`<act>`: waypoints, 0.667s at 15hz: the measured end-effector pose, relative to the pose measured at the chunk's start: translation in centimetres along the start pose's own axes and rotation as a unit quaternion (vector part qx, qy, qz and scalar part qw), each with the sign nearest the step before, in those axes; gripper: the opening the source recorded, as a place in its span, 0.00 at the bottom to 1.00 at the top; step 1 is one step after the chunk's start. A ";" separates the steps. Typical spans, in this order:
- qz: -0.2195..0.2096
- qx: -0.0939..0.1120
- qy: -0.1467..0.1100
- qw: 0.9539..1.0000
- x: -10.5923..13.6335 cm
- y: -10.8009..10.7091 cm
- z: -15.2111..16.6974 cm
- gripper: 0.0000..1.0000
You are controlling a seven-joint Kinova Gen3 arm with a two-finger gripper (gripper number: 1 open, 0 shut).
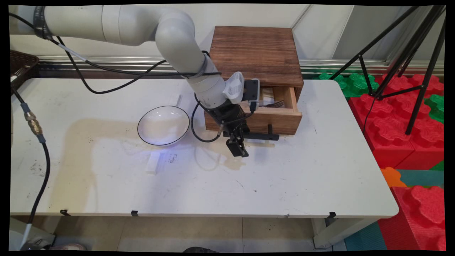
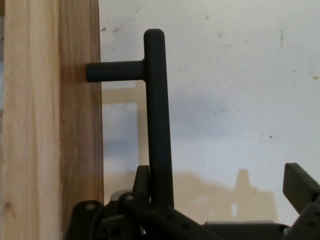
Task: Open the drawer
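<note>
My open gripper should pull the wooden drawer further open next, with one finger already hooked behind its black bar handle.
A brown wooden box stands at the back of the table with its drawer pulled partly out. The drawer front carries a black bar handle. My gripper hangs just in front of the drawer, at the handle's left end, and it is open. In the hand view the bar runs right beside one finger, while the other finger stands well off to the side. Nothing is gripped. Inside the drawer lies what looks like a metal fork.
A shallow white bowl with a dark rim sits left of the drawer. A small white block lies in front of the bowl. A black tripod and red and green foam blocks stand right of the table.
</note>
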 end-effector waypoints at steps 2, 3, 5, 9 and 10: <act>0.000 -0.002 0.001 1.000 0.0 0.4 -0.1 1.00; 0.000 -0.003 0.002 1.000 0.0 0.7 -0.2 1.00; 0.000 -0.006 0.002 1.000 0.0 1.2 -0.3 1.00; -0.002 -0.008 0.003 1.000 -0.1 1.8 -0.4 1.00; -0.002 -0.009 0.003 1.000 -0.1 2.0 -0.4 1.00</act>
